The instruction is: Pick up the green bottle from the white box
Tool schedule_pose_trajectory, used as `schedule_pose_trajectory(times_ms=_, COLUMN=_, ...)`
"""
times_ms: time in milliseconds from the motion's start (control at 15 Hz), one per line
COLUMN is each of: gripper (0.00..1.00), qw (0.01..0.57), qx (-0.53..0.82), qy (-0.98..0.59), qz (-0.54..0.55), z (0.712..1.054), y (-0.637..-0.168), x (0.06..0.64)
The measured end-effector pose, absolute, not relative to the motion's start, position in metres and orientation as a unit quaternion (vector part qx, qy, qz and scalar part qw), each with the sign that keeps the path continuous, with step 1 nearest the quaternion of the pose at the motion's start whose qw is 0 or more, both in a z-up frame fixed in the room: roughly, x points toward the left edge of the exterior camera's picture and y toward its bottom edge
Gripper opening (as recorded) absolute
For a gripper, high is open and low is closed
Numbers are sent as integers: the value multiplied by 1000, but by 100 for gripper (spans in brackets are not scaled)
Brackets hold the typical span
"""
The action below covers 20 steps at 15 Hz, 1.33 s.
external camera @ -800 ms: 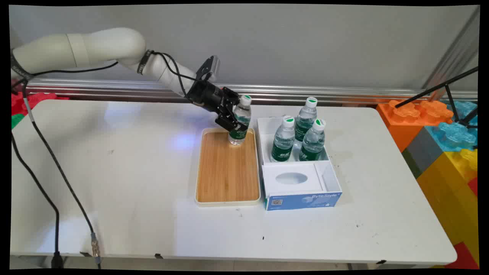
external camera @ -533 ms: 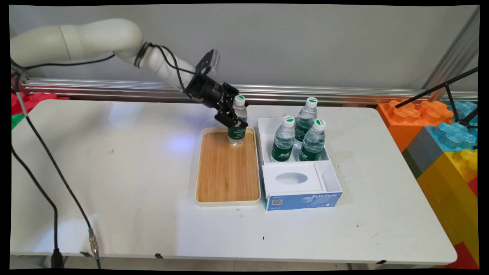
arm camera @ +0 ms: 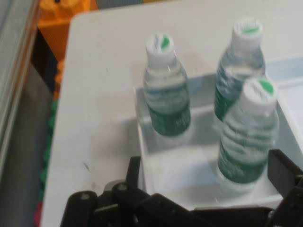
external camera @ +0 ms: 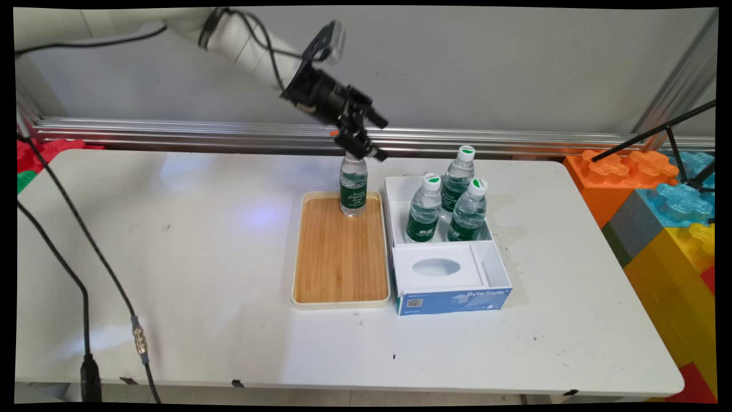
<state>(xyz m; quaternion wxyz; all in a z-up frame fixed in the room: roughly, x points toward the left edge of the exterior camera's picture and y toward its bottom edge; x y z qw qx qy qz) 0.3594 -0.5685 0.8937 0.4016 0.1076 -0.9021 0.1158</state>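
Note:
I will put a water bottle from the white box onto the bamboo tray (external camera: pixel 340 269), so I need to grab it by its green-labelled body (external camera: pixel 452 192) next.
A clear water bottle with a green label (external camera: pixel 353 191) stands upright at the far end of the bamboo tray (external camera: pixel 340 269). My gripper (external camera: pixel 382 140) hangs just above it and is open, holding nothing; its lower finger covers the bottle's cap. To the right, a white and blue box (external camera: pixel 452 297) holds three more white-capped bottles (external camera: pixel 424 209) in its far compartment. The hand view looks down on those three bottles (arm camera: pixel 165 90) in the box (arm camera: pixel 180 165), and my gripper (arm camera: pixel 206 163) shows its fingers spread wide at the bottom edge.
Large coloured blocks (external camera: pixel 657 194) and a black tripod leg (external camera: pixel 652 133) stand off the table's right side. Black cables (external camera: pixel 86 252) hang down at the left. An aluminium rail (external camera: pixel 171 134) runs behind the table. The box's near compartment has a white insert (external camera: pixel 437 268).
The gripper has let go of the bottle and risen up and slightly right. The bottle, tilted in the grip before, now stands upright on the tray.

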Motion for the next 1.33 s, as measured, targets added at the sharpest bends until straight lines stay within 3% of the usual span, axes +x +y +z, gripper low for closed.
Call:
schedule_pose_trajectory(times_ms=267, gripper=100, qw=403, qx=91, qy=-902, qz=123, z=918, y=-579, x=342)
schedule_pose_trajectory(times_ms=600, gripper=100, qw=403, qx=72, qy=-904, qz=123, z=921, y=-601, x=325)
schedule_pose_trajectory(times_ms=1333, gripper=100, qw=395, qx=35, qy=-914, qz=84, z=847, y=-668, x=289)
